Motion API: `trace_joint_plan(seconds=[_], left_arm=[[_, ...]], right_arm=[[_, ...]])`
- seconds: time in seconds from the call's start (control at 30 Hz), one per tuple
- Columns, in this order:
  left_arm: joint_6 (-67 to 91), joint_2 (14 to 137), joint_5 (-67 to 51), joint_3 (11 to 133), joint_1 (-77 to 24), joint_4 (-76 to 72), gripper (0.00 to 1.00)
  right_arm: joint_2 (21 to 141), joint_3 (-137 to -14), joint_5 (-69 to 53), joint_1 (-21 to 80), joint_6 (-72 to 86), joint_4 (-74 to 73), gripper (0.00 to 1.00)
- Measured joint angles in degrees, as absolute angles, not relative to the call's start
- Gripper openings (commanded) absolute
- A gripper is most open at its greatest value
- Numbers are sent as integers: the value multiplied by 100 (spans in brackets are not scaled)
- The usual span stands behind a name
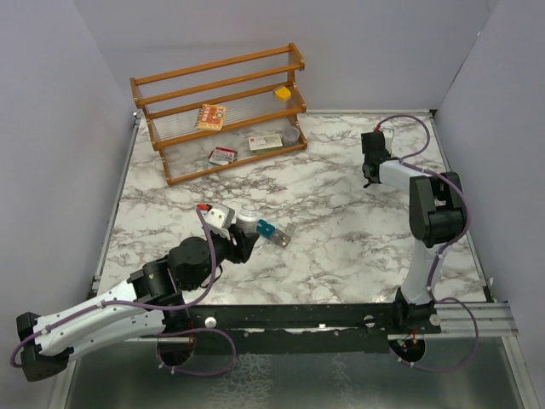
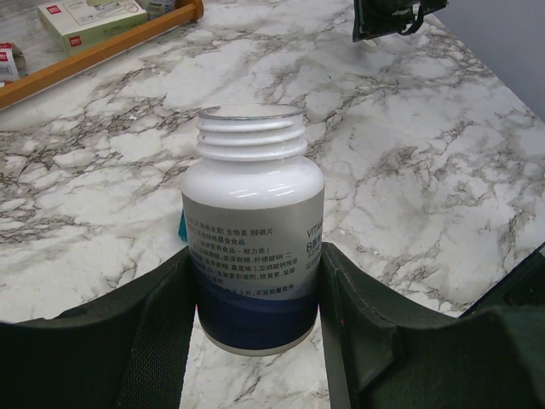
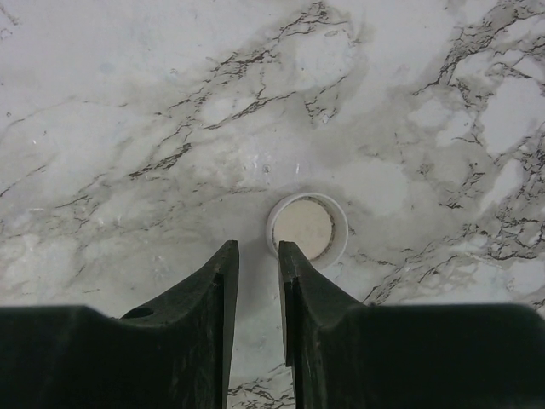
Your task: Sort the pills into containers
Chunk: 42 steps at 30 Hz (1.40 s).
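The white cap has to fit over the bottle's threaded neck, so its open inside must stay free. My right gripper needs to grab the cap by its rim (image 3: 272,234) next.
My left gripper (image 1: 248,230) is shut on a white pill bottle (image 1: 247,216) with a blue base; in the left wrist view the bottle (image 2: 253,213) stands upright between the jaws (image 2: 255,260), uncapped, its threaded neck bare. The container strip (image 1: 274,231), teal and grey, lies on the marble just right of the bottle; only a teal sliver (image 2: 181,227) shows behind the bottle. My right gripper (image 1: 369,181) hangs over the far right of the table. It (image 3: 258,247) is narrowly open and empty, just above the white cap (image 3: 308,228), which lies inside-up. No pills show.
A wooden rack (image 1: 220,111) stands at the back left with small boxes (image 1: 265,142), a yellow item (image 1: 283,93) and a round grey lid. Grey walls close in the table's left, back and right sides. The right arm's black tip (image 2: 393,17) shows beyond the bottle.
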<state>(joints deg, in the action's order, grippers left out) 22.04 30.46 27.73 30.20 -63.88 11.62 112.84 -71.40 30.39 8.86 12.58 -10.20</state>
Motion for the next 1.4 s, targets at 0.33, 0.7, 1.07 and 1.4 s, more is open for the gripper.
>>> trace_joint_plan(seconds=[0.33,0.7,1.07,1.4], left_arm=[[2193,3044,2775,3020,-6388,1164,0],[2191,3044,2792,3020,-6388,1166,0],[2145,2880,2783,2971,-6388,1096,0],[1949,2353,2613,2519,-6388,744,0]], right_arm=[[11443,-7150,3041,784,1258,-1004,23],[11513,-7194,3030,631,1262,-969,1],[11083,-6869,1855,587,1531,-902,1],[9026,-6173,-532,589,2248,-523,1]])
